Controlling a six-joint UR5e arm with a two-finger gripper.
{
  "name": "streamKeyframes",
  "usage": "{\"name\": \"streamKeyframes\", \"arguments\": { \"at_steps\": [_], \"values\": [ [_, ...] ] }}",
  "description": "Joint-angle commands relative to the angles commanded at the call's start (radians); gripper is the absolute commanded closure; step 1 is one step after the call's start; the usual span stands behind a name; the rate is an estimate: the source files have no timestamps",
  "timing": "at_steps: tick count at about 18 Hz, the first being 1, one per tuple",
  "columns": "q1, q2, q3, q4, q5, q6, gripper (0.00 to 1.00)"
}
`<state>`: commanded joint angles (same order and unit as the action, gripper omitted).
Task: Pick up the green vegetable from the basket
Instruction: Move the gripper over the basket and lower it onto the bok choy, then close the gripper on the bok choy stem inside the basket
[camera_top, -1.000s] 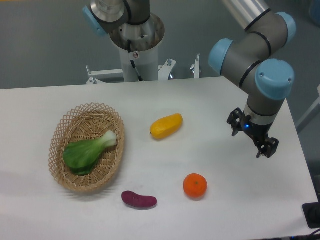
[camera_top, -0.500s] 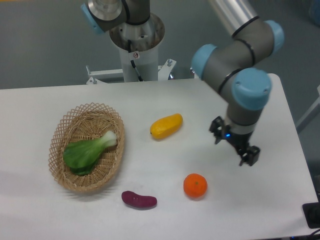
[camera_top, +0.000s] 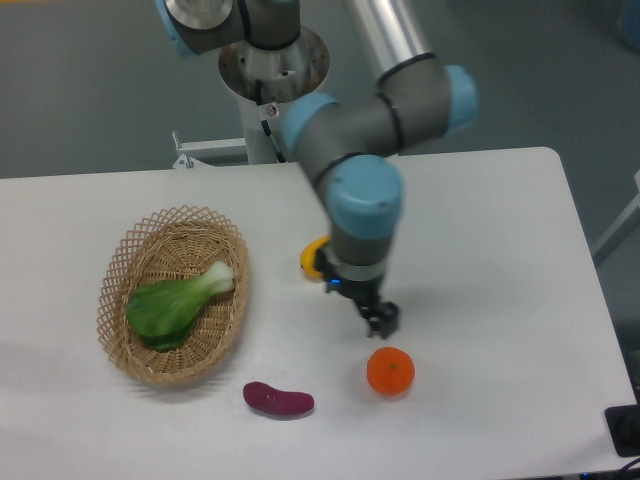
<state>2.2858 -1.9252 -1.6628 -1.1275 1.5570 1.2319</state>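
I will pick the green vegetable (camera_top: 172, 303) out of the wicker basket, so next I will grab it by its pale stem (camera_top: 219, 277) with my gripper.
The green vegetable (camera_top: 172, 303), with broad green leaves and a pale stem, lies inside the tan wicker basket (camera_top: 119, 260) at the left of the table. My gripper (camera_top: 352, 294) hangs over the middle of the table, well to the right of the basket. Its fingers are spread apart and it holds nothing. It is just above the orange fruit and in front of the yellow fruit.
A yellow oblong fruit (camera_top: 309, 259) is mostly hidden behind my wrist. An orange fruit (camera_top: 390, 371) lies just below the gripper. A purple eggplant-like piece (camera_top: 278, 399) lies near the front edge, right of the basket. The arm's base post (camera_top: 272, 70) stands at the back.
The arm has swept left from the table's right side to its middle, covering most of the yellow fruit. The vegetable, basket and other pieces have not moved.
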Motion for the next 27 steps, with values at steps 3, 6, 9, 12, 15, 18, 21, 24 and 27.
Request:
{"name": "streamKeyframes", "arguments": {
  "at_steps": [3,6,9,12,15,18,21,24,27],
  "values": [
    [-0.063,0.006,-0.034,0.002,-0.002,-0.037,0.00],
    [-0.124,0.014,-0.063,0.029,-0.003,-0.106,0.00],
    [-0.186,0.017,-0.094,0.104,-0.002,-0.188,0.00],
    [-0.227,0.015,-0.121,0.117,0.000,-0.221,0.00],
    [-0.233,0.009,-0.153,0.123,0.005,-0.221,0.00],
    [-0.235,0.009,-0.176,0.123,0.005,-0.221,0.00],
    [-0.246,-0.003,-0.181,0.124,0.008,-0.223,0.00],
    [-0.252,-0.021,-0.181,0.140,0.008,-0.236,0.00],
    [-0.262,-0.035,-0.183,0.160,0.008,-0.256,0.00]
  ]
}}
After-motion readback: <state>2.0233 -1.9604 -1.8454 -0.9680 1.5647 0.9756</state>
